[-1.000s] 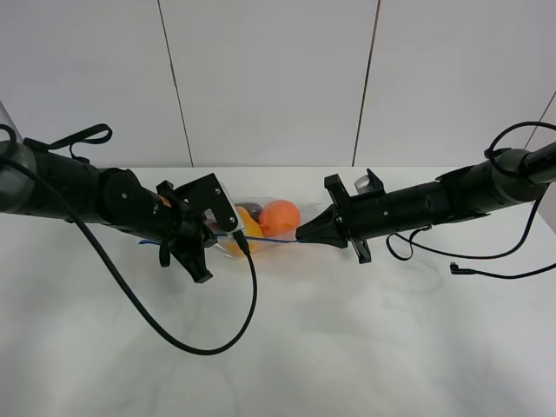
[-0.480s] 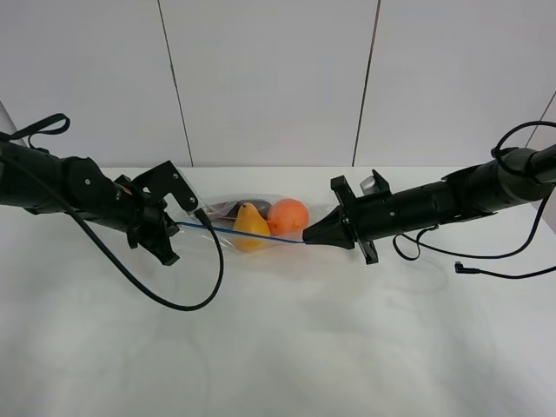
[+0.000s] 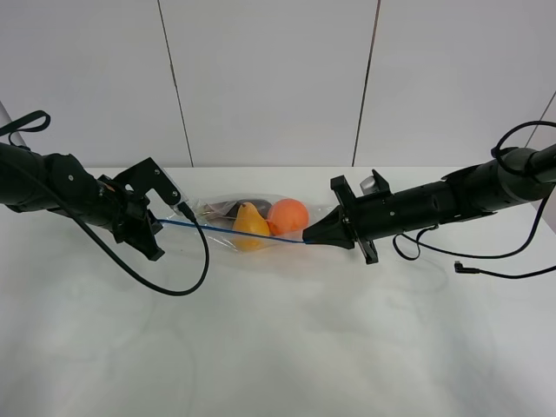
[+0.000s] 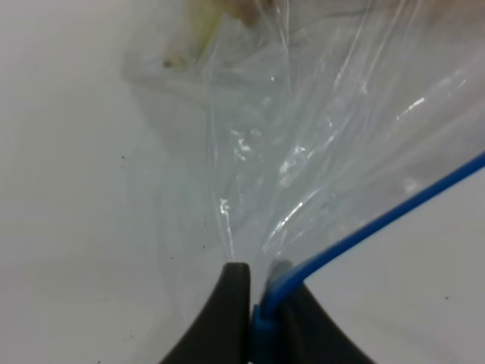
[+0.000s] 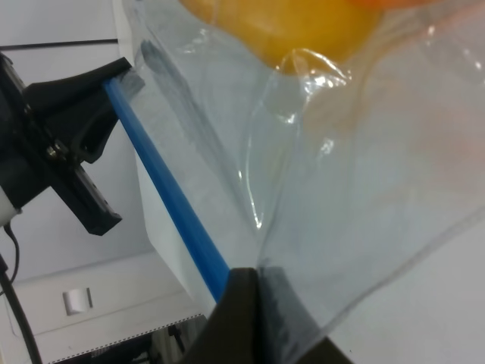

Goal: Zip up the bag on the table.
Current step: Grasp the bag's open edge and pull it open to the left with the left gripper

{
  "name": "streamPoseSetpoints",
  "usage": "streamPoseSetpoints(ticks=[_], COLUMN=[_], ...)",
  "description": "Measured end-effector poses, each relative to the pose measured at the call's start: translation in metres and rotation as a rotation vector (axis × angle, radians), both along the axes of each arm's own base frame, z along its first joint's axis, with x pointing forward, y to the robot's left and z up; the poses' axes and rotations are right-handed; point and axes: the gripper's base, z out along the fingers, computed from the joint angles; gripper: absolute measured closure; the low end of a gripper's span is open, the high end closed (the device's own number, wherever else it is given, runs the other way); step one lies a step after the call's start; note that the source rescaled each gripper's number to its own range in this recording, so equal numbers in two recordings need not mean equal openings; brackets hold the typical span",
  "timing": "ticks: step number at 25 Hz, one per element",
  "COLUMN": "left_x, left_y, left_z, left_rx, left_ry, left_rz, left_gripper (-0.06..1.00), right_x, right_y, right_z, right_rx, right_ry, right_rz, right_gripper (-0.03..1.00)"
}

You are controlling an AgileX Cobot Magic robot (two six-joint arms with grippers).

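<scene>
My left gripper opens now, since it holds the blue zipper's end low at the bag's corner.
The clear crinkly bag lies on the white table between my two arms, with an orange ball, a yellow item and a dark item inside. Its blue zipper strip is stretched taut between the grippers. My left gripper is shut on the strip's left end; the left wrist view shows the strip pinched between the fingers. My right gripper is shut on the strip's right end; the right wrist view shows the strip, the clear plastic, and the left gripper at the far end.
A black cable loops from the left arm onto the table in front of the bag. Another black cable trails on the table at the right. A white panelled wall stands behind the table.
My left gripper has slid left along the zipper strip, from beside the fruit to the bag's left end. The strip now runs straight and taut. The right gripper has barely moved.
</scene>
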Motion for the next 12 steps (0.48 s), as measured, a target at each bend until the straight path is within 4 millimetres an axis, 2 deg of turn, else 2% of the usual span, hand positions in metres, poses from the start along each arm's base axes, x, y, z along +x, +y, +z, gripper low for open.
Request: streamPoseSetpoints(ticks=[7,9,12], left_x=[0.0000,0.0001,0.0018], left_y=[-0.0001,0.0007,0.0042], left_z=[0.0000,0.0000,0.0009], left_rx=[-0.010,-0.028,-0.056], left_ry=[0.002,0.005,-0.005], left_rz=[0.012,0.037,0.085], left_gripper=[0.94,0.89,0.76], right_x=[-0.0003,-0.0007,-0.0021], right_y=[-0.0001,-0.0002,-0.0022], right_z=[-0.0003,-0.0006,-0.0025], right_rx=[-0.003,-0.008,-0.032], right_ry=[0.000,-0.001,-0.004], right_rz=[0.004,0.010,0.031], right_gripper=[0.97,0.97,0.97])
